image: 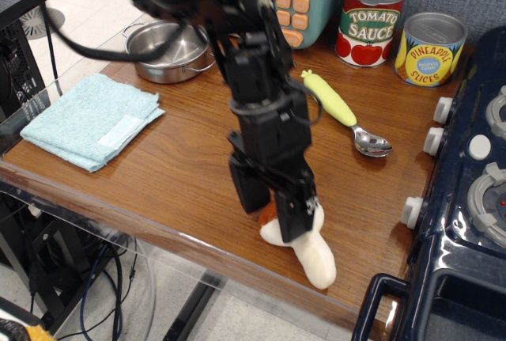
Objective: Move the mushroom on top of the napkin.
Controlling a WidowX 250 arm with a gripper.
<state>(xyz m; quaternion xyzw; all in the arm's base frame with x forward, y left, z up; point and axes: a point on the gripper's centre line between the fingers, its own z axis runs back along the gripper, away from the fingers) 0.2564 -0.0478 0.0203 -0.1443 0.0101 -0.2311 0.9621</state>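
Next, my gripper picks up the mushroom by its brown-orange cap [267,216] to move it onto the napkin [91,119].
The plush mushroom [315,255] lies near the table's front edge, its cream stem pointing toward the front right. Most of its brown-orange cap is hidden behind my gripper [273,208]. The gripper has come down onto the cap, its black fingers [293,213] straddling it with a gap between them, open. I cannot tell whether the fingers touch the cap. The light blue-teal napkin [91,119] lies folded at the table's left end, pale label up, far from the gripper.
A steel pot [164,48] stands behind the napkin. A yellow-green-handled spoon [343,111] lies right of my arm. Tomato sauce can [371,20] and pineapple can [430,48] stand at the back. A dark toy stove [466,198] borders the right side.
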